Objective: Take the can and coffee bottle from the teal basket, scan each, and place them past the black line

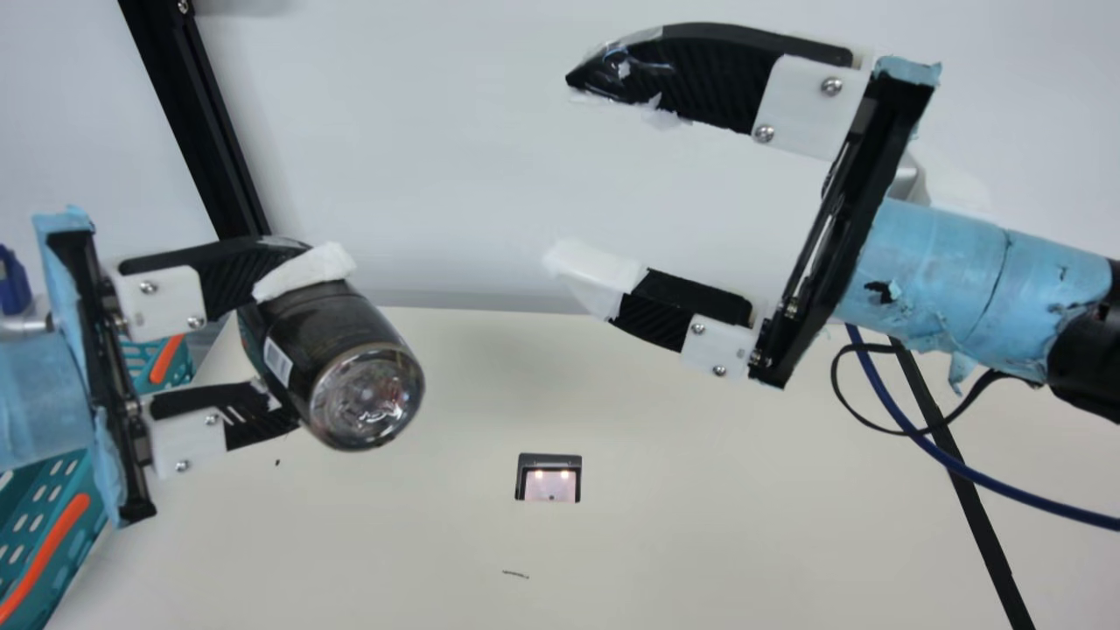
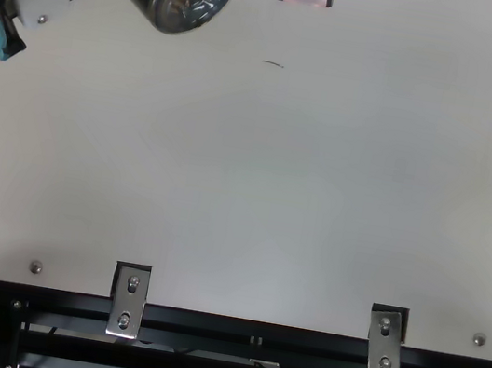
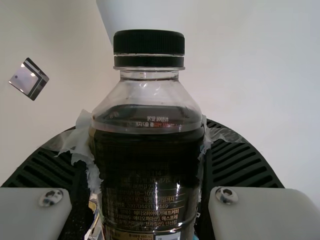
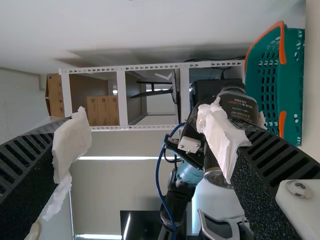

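The right gripper grabs the coffee bottle by its lower body near its clear bottom next, since the other gripper's fingers cover the bottle's part above.
In the main view my left gripper is shut on the dark coffee bottle, which is tilted above the table with its clear base towards the camera. The left wrist view has the black-capped bottle between both fingers of my left gripper. My right gripper hangs open and empty in the main view, right of the bottle and apart from it; in the right wrist view a wide gap separates the fingers of my right gripper. The teal basket is at the far left, partly behind the left gripper.
A lit scanner sits on the cream table, right of the bottle in the main view. The black line slants down the table's right side. A blue cable hangs below the right arm.
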Controlling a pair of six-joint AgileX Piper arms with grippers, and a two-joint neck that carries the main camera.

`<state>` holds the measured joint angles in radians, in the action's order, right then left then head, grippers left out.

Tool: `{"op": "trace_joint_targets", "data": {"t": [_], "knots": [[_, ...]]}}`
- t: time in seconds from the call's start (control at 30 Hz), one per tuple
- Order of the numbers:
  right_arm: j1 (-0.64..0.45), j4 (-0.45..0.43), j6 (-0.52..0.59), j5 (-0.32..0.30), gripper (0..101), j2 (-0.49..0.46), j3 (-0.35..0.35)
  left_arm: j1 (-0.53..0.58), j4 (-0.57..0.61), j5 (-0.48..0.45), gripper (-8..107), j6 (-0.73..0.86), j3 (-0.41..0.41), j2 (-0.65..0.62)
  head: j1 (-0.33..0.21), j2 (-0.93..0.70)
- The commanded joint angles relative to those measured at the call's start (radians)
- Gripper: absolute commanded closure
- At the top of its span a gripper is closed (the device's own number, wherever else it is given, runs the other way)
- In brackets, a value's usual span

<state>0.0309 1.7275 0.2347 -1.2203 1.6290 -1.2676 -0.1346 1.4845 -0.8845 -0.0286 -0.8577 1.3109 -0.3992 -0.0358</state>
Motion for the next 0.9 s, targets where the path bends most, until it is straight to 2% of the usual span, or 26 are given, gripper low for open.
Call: {"op": "trace_joint_targets", "data": {"t": [0.0, 0.33, 0.87], "knots": [[0.012, -0.011, -0.013, 0.0, 0, 0.01, -0.008, 0.0, 0.0, 0.0, 89, 0.0, 0.0, 0.0, -0.033, 0.003], [0.087, -0.07, -0.065, 0.0, 0, 0.085, -0.051, 0.0, 0.0, 0.0, 89, 0.0, 0.0, 0.0, -0.033, 0.003], [0.186, -0.12, -0.119, 0.008, 0, 0.157, -0.072, 0.0, 0.0, 0.0, 89, 0.0, 0.0, 0.0, -0.033, 0.003]]}}
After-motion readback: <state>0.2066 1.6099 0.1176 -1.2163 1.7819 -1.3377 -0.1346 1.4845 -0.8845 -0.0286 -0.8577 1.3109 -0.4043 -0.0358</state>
